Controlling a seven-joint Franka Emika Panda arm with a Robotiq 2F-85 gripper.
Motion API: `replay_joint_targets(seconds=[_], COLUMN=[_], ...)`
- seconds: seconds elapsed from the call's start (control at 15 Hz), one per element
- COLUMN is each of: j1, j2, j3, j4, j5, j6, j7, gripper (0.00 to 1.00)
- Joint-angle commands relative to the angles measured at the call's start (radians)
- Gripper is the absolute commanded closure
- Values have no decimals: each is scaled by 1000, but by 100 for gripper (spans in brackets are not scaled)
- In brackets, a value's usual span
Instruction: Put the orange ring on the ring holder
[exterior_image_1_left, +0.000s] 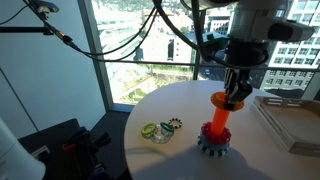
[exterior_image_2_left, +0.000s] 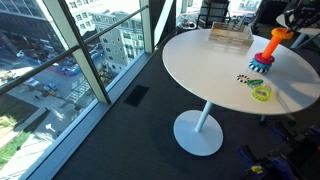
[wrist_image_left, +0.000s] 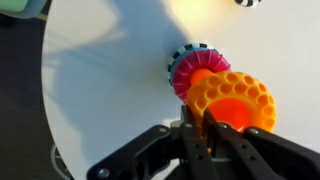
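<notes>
The top of the peg shows through the hole of the orange ring (exterior_image_1_left: 221, 99), so the ring would land on the peg, and the robot's gripper needs to open.
The orange ring (wrist_image_left: 232, 98) is a thick bright-orange doughnut with a dimpled surface. My gripper (wrist_image_left: 203, 118) is shut on its rim and holds it over the top of the ring holder (wrist_image_left: 190, 72), whose peg shows through the ring's hole. In both exterior views the ring (exterior_image_1_left: 221, 99) (exterior_image_2_left: 279, 34) sits at the top of the orange-red peg (exterior_image_1_left: 214, 127) (exterior_image_2_left: 266, 52), which stands upright on its blue gear-toothed base (exterior_image_1_left: 213, 145) on the round white table (exterior_image_1_left: 170, 155). A red ring lies around the peg's foot.
A small green ring (exterior_image_1_left: 151, 130) (exterior_image_2_left: 261, 93) and a small dark toothed ring (exterior_image_1_left: 175, 124) (exterior_image_2_left: 243, 77) lie on the table beside the holder. A light wooden tray (exterior_image_1_left: 290, 125) (exterior_image_2_left: 228, 36) sits at the table's edge. Large windows surround the table.
</notes>
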Motion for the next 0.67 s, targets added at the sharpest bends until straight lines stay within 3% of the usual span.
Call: replay_joint_targets(seconds=[0.0, 0.33, 0.4, 0.47, 0.53, 0.6], j1=[-14, -16, -16, -16, -16, -16], j2=[19, 26, 27, 28, 29, 30], j3=[2, 4, 4, 4, 4, 4], j4=[39, 38, 38, 39, 39, 39], j5=[29, 45, 46, 48, 48, 49], j6=[-27, -23, -25, -26, -26, -27], j7=[-2, -7, -7, -7, -7, -8], gripper=[95, 94, 90, 64, 63, 56])
